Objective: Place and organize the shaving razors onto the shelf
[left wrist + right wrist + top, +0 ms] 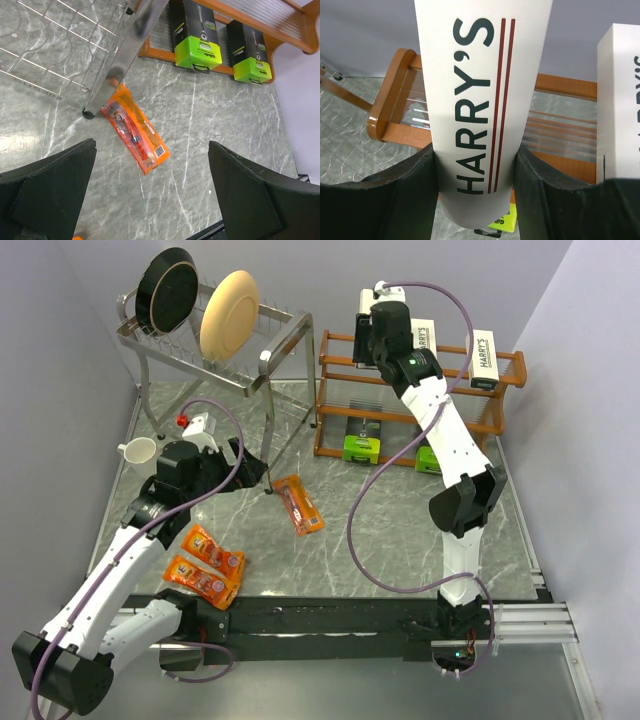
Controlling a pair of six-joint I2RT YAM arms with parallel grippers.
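The HARRY'S razor box spans both rails and would land on the top level, so I should open my right gripper.
My right gripper [476,180] is shut on a long white HARRY'S razor box [480,100], held over the left end of the top tier of the orange-brown shelf [420,390]. Two more HARRY'S boxes [422,337] [483,350] lie on that tier. Two black-and-lime packs [196,35] [250,50] sit on the bottom tier. One flat orange pack [135,130] lies on the table ahead of my open left gripper [152,190], which holds nothing. Two other orange packs [213,550] [200,580] lie near the left arm.
A silver metal rack [131,335] with a black plate and a cream plate stands at the back left. One of its legs [125,60] touches down right beside the orange pack. A white mug [138,452] sits left of my left gripper.
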